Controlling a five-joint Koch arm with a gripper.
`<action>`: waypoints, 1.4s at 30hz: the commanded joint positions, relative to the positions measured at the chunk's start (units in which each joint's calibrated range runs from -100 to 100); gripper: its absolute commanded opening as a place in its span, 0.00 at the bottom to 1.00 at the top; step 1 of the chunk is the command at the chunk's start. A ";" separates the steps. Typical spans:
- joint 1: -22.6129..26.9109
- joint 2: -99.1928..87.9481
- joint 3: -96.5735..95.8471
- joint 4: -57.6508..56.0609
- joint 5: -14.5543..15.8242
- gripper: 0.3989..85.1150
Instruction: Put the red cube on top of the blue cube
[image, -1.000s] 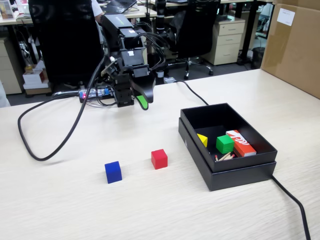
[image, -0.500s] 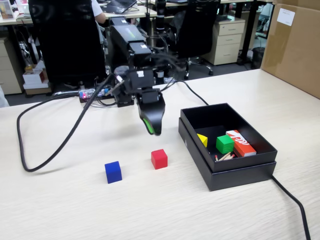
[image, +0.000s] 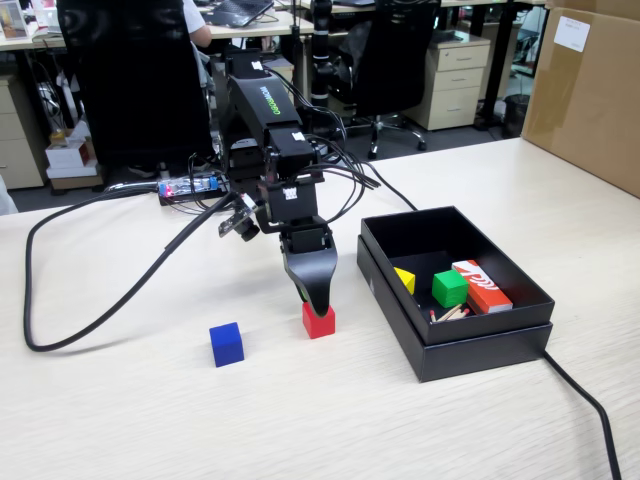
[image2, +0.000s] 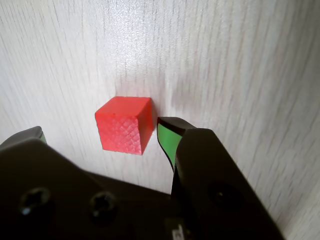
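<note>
My gripper picks up the red cube by its sides next, to stack the red cube (image: 321, 323) on the blue cube (image: 227, 344).
The red cube (image: 321, 323) (image2: 125, 125) rests on the pale wooden table. My gripper (image: 313, 303) (image2: 102, 129) has come down over it and is open. In the wrist view the green-padded right jaw stands just beside the cube's right face, while the left jaw is well clear of its left face. In the fixed view the black finger hides the cube's top. The blue cube (image: 227, 344) sits alone on the table, to the left of the red cube in the fixed view; the wrist view does not show it.
A black open box (image: 470, 345) stands right of the red cube, holding a green cube (image: 449, 288), a yellow piece (image: 405, 280), a red-orange-and-white box (image: 482, 285) and small sticks. A black cable (image: 90, 320) loops left. A cardboard box (image: 590, 90) stands far right.
The arm has swung forward and down from the back of the table. The gripper went from hovering above the table to straddling the red cube. Neither cube has moved.
</note>
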 joint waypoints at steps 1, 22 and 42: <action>0.15 0.38 5.35 -0.42 -0.05 0.52; 0.34 6.69 4.71 -0.42 -0.44 0.52; 0.68 7.50 3.62 -0.42 -1.47 0.25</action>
